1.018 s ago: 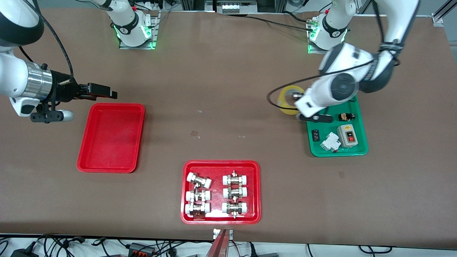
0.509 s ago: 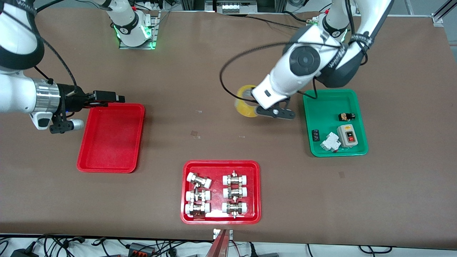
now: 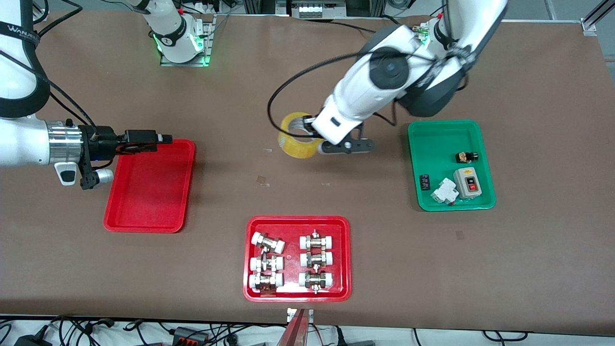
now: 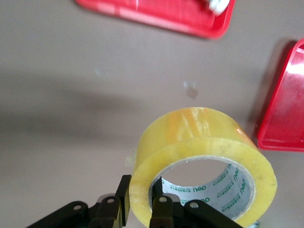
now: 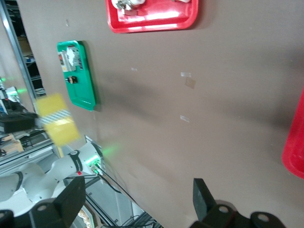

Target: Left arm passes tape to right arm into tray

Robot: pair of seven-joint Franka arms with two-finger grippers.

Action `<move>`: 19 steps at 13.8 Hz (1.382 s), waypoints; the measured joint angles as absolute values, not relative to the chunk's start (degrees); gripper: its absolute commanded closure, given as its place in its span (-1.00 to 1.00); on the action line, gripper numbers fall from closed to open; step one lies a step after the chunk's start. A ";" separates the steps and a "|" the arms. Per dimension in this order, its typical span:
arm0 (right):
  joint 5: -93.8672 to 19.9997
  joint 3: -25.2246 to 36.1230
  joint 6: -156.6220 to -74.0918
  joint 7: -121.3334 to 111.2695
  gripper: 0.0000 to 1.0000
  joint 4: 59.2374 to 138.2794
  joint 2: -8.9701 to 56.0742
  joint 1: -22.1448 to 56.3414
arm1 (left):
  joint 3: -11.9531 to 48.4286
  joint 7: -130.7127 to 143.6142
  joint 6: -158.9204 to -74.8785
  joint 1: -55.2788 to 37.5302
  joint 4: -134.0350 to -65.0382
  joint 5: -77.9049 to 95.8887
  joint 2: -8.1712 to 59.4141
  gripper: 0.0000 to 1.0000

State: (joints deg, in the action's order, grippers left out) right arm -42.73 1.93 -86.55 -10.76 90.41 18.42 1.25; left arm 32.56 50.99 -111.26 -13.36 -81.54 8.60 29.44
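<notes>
My left gripper has its fingers around one side of the tape, so my right gripper will go to the tape and grab the free side of its ring.
My left gripper is shut on the tape, a yellowish roll, and holds it in the air over the middle of the table. In the left wrist view one finger is outside the tape's wall and the other is inside the core. My right gripper is open and empty over the edge of the plain red tray that lies farthest from the front camera. In the right wrist view its fingers stand wide apart, and the tape shows far off.
A green tray with switches and small parts lies toward the left arm's end. A red tray of white-capped metal fittings lies nearest the front camera. Small scraps of tape are stuck to the table in the middle.
My left arm has carried the tape from beside the green tray to over the middle of the table. My right gripper has shifted slightly toward the middle, over the red tray's edge.
</notes>
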 measured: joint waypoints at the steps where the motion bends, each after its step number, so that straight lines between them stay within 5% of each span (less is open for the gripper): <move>1: -44.24 1.92 -86.79 -11.53 -1.00 90.78 18.43 1.26 | 32.56 52.13 -113.28 -14.81 -81.19 11.06 31.10 0.99; 19: -53.76 0.80 -98.16 -21.00 -1.00 102.35 18.26 9.44 | 31.90 68.43 -136.00 -25.80 -77.08 14.11 40.97 1.00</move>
